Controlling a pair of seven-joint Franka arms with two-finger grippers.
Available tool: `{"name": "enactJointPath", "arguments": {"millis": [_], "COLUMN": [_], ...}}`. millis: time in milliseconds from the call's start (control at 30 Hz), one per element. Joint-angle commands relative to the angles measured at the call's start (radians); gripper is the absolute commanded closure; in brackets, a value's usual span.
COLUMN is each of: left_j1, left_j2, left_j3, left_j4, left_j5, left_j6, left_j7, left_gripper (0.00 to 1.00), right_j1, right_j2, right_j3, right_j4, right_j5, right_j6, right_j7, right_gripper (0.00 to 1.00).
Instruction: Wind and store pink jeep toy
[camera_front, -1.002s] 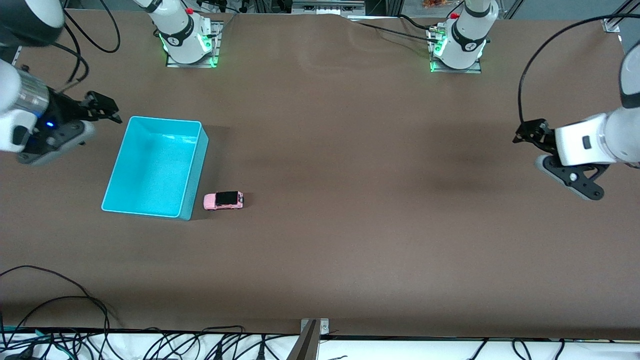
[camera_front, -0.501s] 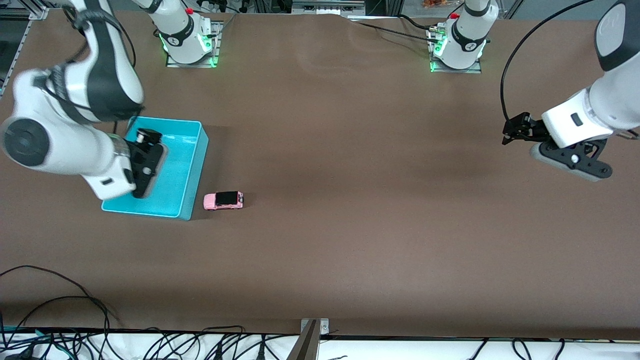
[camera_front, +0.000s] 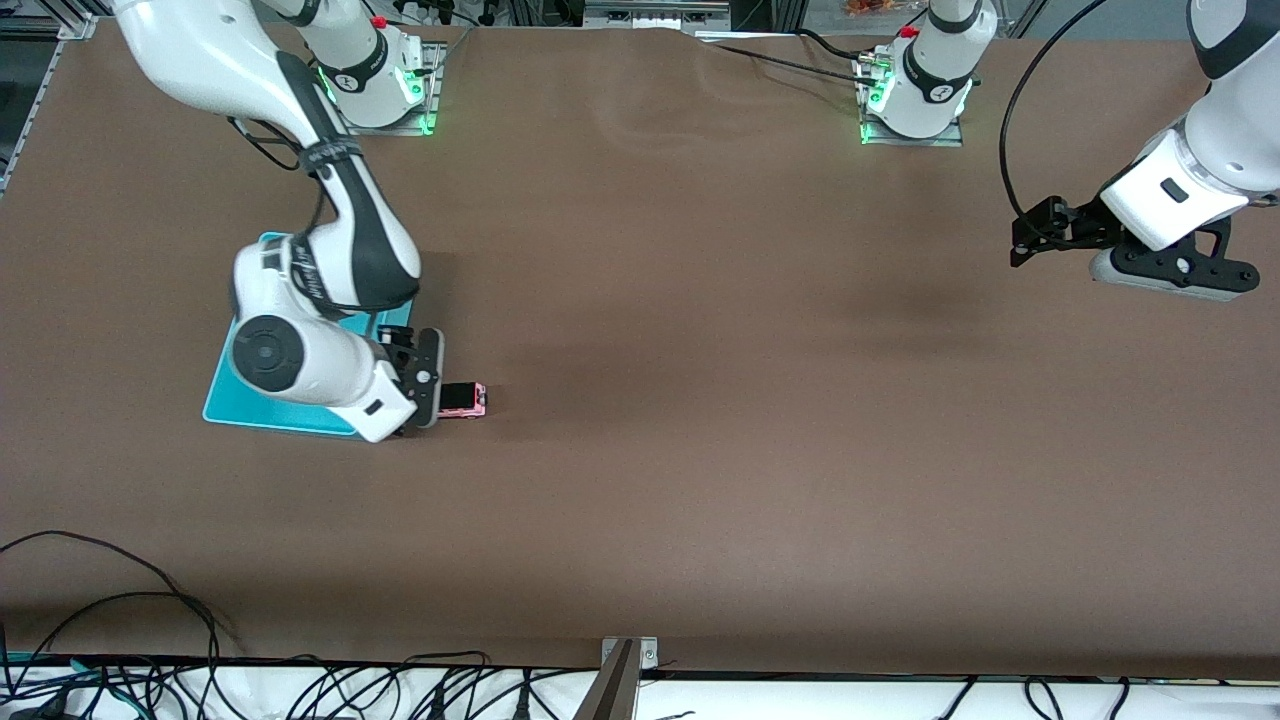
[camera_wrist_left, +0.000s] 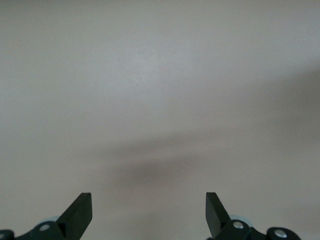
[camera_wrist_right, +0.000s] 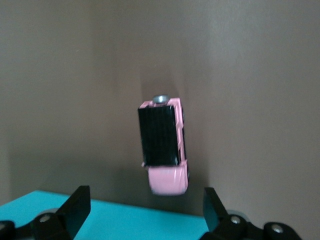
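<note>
My right gripper should next grab the jeep by its black-roofed body (camera_front: 461, 398) to store the pink jeep toy in the turquoise bin (camera_front: 222, 405).
The pink jeep toy (camera_front: 465, 400) (camera_wrist_right: 162, 145) stands on the brown table beside the turquoise bin's (camera_front: 222, 405) corner nearest the front camera, on the side toward the left arm's end. It has a black roof. My right gripper (camera_front: 426, 385) (camera_wrist_right: 145, 205) hangs open over the bin's rim (camera_wrist_right: 100, 215), right next to the jeep, with nothing between its fingers. In the front view it covers the jeep's end toward the bin. My left gripper (camera_front: 1030, 238) (camera_wrist_left: 148, 207) is open and empty over bare table at the left arm's end, where that arm waits.
The right arm's forearm and wrist cover most of the bin in the front view. Cables run along the table edge nearest the front camera (camera_front: 200, 680). The two arm bases (camera_front: 375, 75) (camera_front: 915, 85) stand at the edge farthest from that camera.
The right arm swung from outside the bin, across it, to the jeep's side. The left gripper rose a little and turned; both stayed open.
</note>
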Motion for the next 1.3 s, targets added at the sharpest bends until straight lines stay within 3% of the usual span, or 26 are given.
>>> {"name": "enactJointPath", "arguments": {"millis": [0,467,801,1035,1269], "left_j1": [0.002,0.003,-0.001,-0.001,0.0], "left_j2": [-0.029,-0.008,-0.008,-0.006,0.012], "left_j3": [0.013,0.003,0.003,0.004,0.006], "left_j4": [-0.027,0.015,0.018,0.018,0.059], "left_j5": [-0.016,0.056,0.053,0.052,0.05], "left_j6": [0.011,-0.047,-0.05,-0.05,-0.079], "left_j7": [-0.014,-0.015,-0.015,-0.015,-0.017], "left_gripper": [0.0,0.0,0.0,0.0,0.0], "right_j1": [0.003,0.005,0.009,0.009,0.009], "right_j2": [-0.023,0.059,0.082,0.067,0.005], "right_j3": [-0.002,-0.003,-0.002,0.0,-0.002], "right_j4": [-0.103,-0.109,-0.109,-0.097,-0.061], "right_j5": [0.002,-0.024,-0.023,-0.018,-0.006], "right_j6": [0.129,0.241,0.252,0.234,0.105], "right_j7": [-0.053,-0.084,-0.126,-0.113,-0.112], "right_gripper": [0.0,0.02,0.71,0.77,0.77]}}
